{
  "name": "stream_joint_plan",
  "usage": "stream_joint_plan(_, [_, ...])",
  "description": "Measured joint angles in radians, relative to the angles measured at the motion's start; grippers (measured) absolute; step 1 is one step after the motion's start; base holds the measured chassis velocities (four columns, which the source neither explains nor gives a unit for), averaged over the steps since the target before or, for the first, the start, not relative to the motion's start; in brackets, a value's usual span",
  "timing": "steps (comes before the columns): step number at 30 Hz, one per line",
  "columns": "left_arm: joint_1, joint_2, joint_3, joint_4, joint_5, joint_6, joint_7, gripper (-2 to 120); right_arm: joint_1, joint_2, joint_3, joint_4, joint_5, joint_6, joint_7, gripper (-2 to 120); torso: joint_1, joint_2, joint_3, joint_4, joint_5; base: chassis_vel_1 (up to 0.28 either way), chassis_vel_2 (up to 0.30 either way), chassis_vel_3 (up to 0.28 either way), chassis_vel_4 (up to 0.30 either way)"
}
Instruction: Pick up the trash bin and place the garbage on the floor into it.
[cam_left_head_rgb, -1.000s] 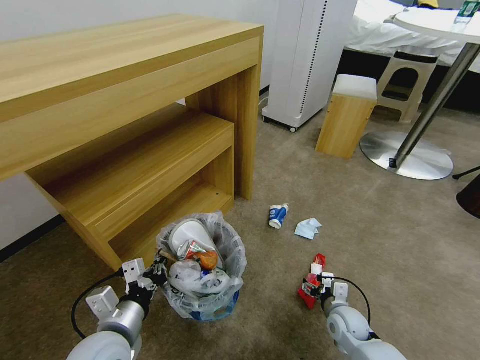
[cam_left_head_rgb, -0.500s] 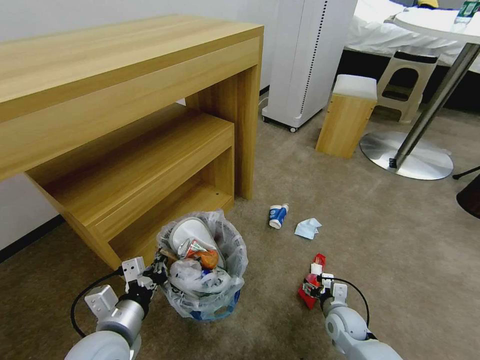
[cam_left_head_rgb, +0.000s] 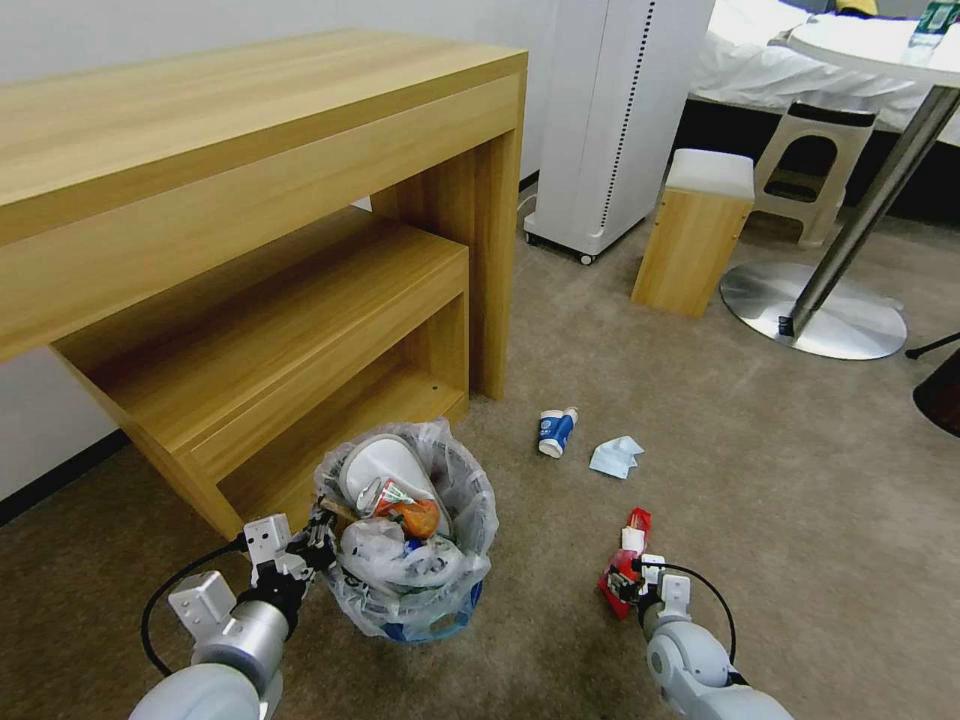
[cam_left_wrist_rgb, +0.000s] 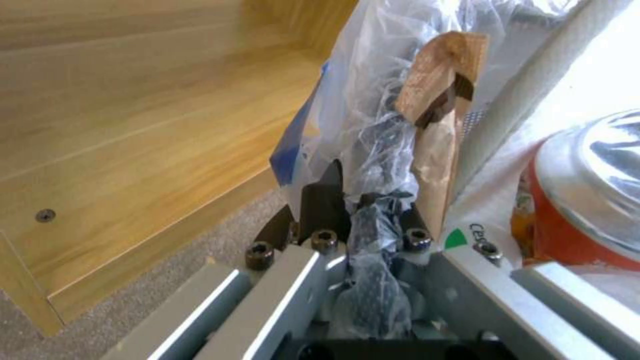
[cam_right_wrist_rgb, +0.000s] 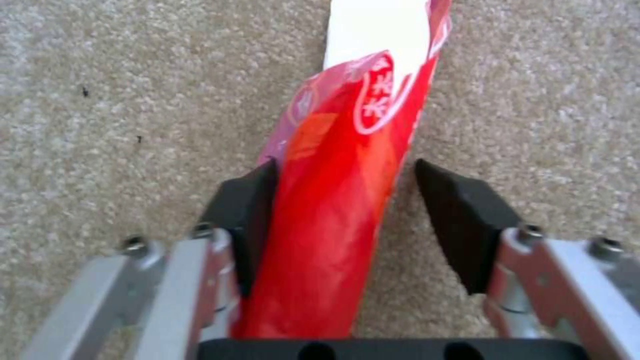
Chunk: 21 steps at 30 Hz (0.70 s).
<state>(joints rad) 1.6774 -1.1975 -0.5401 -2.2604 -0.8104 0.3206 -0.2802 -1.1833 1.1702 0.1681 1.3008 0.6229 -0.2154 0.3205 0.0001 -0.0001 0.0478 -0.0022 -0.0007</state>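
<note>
The plain red end of the red wrapper is the part my right gripper should grab next. Then this garbage can go into the trash bin.
The trash bin, lined with a crinkly clear bag, stands on the beige floor before the wooden desk. It holds a white slipper, a crushed can and other garbage. My left gripper is shut on the bin's rim and bag, beside a wooden stick and the can. My right gripper is open and straddles a red wrapper lying on the carpet; one pad touches it, the other stands apart. A blue-white cup and a tissue lie farther out.
The wooden desk with its low shelf rises just behind the bin. A white appliance, a small wooden stool and a round table's metal base stand at the back right. Open carpet lies to the right.
My right gripper has lowered slightly toward the red wrapper. The left gripper and the bin have barely moved.
</note>
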Motion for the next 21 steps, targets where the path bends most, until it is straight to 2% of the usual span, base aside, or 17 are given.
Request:
stream_joint_plan(1, [-0.002, -0.002, 0.002, 0.003, 0.0, -0.001, 0.0, 1, -0.002, -0.004, 0.0, 0.003, -0.001, 0.001, 0.0, 42, 0.0, 0.0, 0.0, 0.0, -0.0001, 0.0, 0.0, 0.0, 0.0])
stream_joint_plan(5, [-0.004, -0.004, 0.003, 0.005, 0.0, -0.002, 0.0, 1, -0.004, -0.006, 0.002, 0.003, -0.004, 0.004, 0.0, 34, 0.0, 0.0, 0.0, 0.0, -0.0001, 0.0, 0.0, 0.0, 0.0])
stream_joint_plan(7, [-0.004, -0.004, 0.003, 0.005, 0.0, -0.003, 0.0, 1, -0.007, -0.009, 0.005, 0.003, -0.007, 0.008, 0.0, 24, 0.0, 0.0, 0.0, 0.0, -0.0001, 0.0, 0.0, 0.0, 0.0])
stream_joint_plan(9, [-0.004, -0.004, 0.003, 0.005, 0.0, -0.003, 0.0, 1, -0.008, -0.009, 0.005, 0.003, -0.008, 0.008, 0.0, 22, 0.0, 0.0, 0.0, 0.0, -0.0001, 0.0, 0.0, 0.0, 0.0])
stream_joint_plan(11, [-0.004, -0.003, 0.002, 0.008, 0.0, -0.003, 0.0, 1, -0.014, -0.013, 0.008, 0.004, -0.011, 0.011, -0.001, 9, 0.0, 0.0, 0.0, 0.0, -0.0001, 0.0, 0.0, 0.0, 0.0])
stream_joint_plan(13, [-0.006, -0.003, 0.002, 0.013, 0.0, -0.003, 0.0, 1, -0.019, -0.016, 0.011, 0.009, -0.011, 0.014, -0.004, 4, 0.0, 0.0, 0.0, 0.0, -0.0001, 0.0, 0.0, 0.0, 0.0])
stream_joint_plan(21, [-0.011, -0.004, 0.001, 0.04, 0.002, -0.006, 0.002, 1, -0.054, -0.045, 0.042, 0.064, -0.01, 0.059, -0.041, 3, 0.0, 0.0, 0.0, 0.0, -0.0001, 0.0, 0.0, 0.0, 0.0])
